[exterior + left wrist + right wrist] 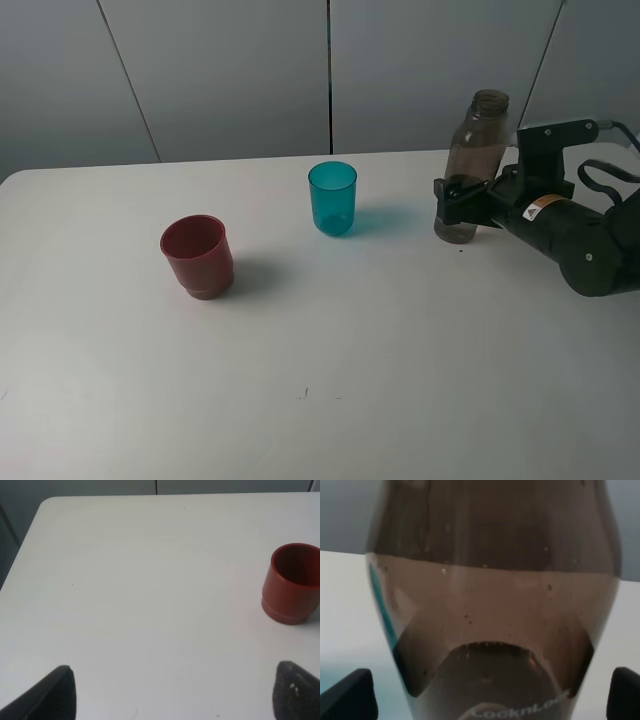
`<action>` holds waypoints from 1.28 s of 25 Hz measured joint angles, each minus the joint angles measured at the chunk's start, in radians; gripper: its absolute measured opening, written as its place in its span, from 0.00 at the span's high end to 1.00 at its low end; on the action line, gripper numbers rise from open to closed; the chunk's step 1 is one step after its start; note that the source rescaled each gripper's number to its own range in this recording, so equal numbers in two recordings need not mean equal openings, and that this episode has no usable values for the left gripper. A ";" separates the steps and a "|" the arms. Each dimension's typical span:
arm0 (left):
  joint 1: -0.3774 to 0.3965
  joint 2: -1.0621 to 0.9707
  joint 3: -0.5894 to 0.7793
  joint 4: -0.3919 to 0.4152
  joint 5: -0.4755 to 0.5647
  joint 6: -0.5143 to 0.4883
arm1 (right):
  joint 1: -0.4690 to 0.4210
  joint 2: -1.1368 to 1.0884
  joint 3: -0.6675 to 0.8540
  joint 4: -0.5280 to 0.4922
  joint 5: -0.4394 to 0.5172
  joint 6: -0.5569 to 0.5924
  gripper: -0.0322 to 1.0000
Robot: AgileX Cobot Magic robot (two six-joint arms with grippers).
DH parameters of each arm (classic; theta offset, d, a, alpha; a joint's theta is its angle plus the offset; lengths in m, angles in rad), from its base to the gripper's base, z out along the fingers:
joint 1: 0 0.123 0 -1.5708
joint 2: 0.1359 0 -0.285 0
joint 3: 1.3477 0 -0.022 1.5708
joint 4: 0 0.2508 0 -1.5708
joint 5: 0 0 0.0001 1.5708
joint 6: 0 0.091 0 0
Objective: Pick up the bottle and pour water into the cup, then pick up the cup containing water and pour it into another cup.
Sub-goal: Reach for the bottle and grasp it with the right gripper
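The robot's right gripper will next grab the smoky bottle by its lower body (456,220). Then it can pour water into the teal cup (332,198).
The smoky grey-brown bottle (478,150) stands upright and capless at the right rear of the white table (350,380). My right gripper (458,200) is open with its jaws either side of the bottle's lower body. In the right wrist view the bottle (495,605) fills the frame between the fingertips (347,695), with a gap on each side. The teal cup (332,198) stands upright left of the bottle. The dark-red cup (198,256) stands further left and nearer; it also shows in the left wrist view (292,582). My left gripper (175,695) is open and empty over bare table.
The table's left edge and rounded corner (45,502) show in the left wrist view. A grey panelled wall (330,70) stands behind the table. The right arm's body (580,240) lies over the table's right side.
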 joint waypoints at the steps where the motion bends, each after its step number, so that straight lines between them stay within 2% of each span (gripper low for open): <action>1: 0.000 0.000 0.000 0.000 0.000 0.000 | 0.000 0.008 -0.009 0.000 0.002 0.000 0.00; 20: 0.000 0.000 0.000 0.000 0.000 -0.002 | 0.000 0.115 -0.079 0.023 -0.069 0.098 0.00; 32: 0.000 0.000 0.000 0.000 0.000 -0.002 | 0.000 0.118 -0.099 0.023 -0.072 0.047 0.00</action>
